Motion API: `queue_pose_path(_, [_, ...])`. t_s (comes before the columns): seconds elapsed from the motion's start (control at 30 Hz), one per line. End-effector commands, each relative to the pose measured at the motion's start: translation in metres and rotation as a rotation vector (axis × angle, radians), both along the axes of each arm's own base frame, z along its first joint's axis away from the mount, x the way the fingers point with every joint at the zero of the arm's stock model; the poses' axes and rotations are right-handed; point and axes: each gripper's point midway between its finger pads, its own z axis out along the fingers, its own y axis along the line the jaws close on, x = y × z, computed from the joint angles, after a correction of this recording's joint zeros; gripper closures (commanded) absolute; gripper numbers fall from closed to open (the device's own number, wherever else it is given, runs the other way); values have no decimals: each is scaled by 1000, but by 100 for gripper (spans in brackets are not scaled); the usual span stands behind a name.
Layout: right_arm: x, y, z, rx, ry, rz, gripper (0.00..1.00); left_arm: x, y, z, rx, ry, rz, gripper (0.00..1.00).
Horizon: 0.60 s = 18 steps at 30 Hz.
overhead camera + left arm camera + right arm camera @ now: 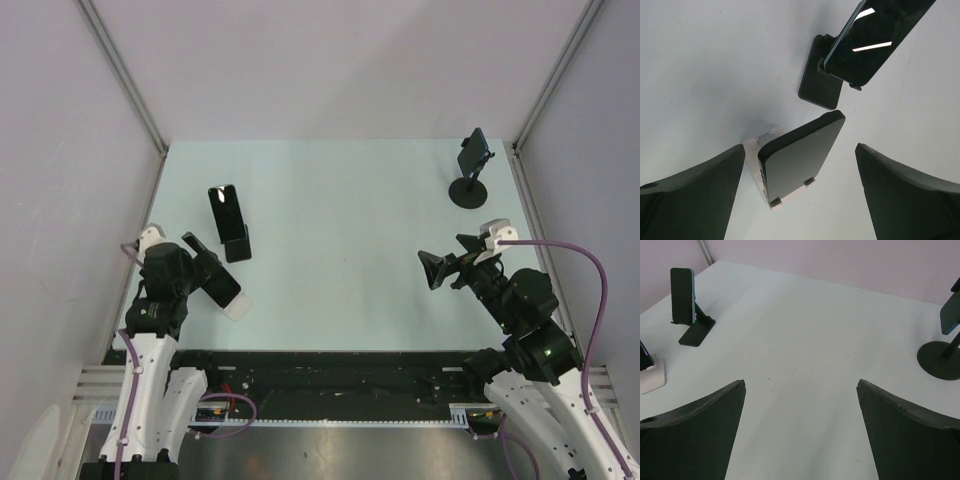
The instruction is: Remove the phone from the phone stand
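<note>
The robot should next use its left gripper to grab the dark phone by its upper part (pixel 804 142), so the phone's lower end stays free to come out of the white stand.
A dark phone (pixel 797 160) leans in a small white stand (pixel 756 145) on the table at near left; it also shows in the top view (pixel 220 285). My left gripper (pixel 800 146) is open, one finger on either side of this phone, not touching it; in the top view it (pixel 200 262) hovers just above the phone. A second phone (pixel 223 207) sits in a black folding stand (pixel 237 248) just beyond. A third phone (pixel 473 152) sits on a round-base stand (pixel 468 192) at far right. My right gripper (pixel 445 258) is open and empty over bare table.
Grey walls with metal rails enclose the pale table (pixel 340 220) on the left, the back and the right. The round-base stand (pixel 939 359) is ahead and to the right of the right gripper (pixel 801 381). The black stand (pixel 696 331) is far to its left.
</note>
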Motion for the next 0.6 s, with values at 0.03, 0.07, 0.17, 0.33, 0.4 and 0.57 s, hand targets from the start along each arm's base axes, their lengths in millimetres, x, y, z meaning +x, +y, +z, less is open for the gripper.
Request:
queue_pose_path(0.03, [-2,1,9,2,-46,10,0,10,4,31,120,-72,-89,8])
queue_pose_path(0.07, [-2,1,9,4,-46,12,0,9,5,32,137,-72,-103,11])
queue_pose_path(0.17, [-2,2,9,3,-44,16,0,12,-1,30,170,-72,-196,13])
queue_pose_path(0.33, [-4,5,9,3,-47,30,0,19,-13,29,141,-100,-291,13])
queue_pose_path(0.4, [-4,4,9,-16,-56,30,0,21,-14,26,130,-93,-303,14])
queue_pose_path(0.57, [-6,4,8,-22,-59,33,0,24,-18,21,94,-92,-334,17])
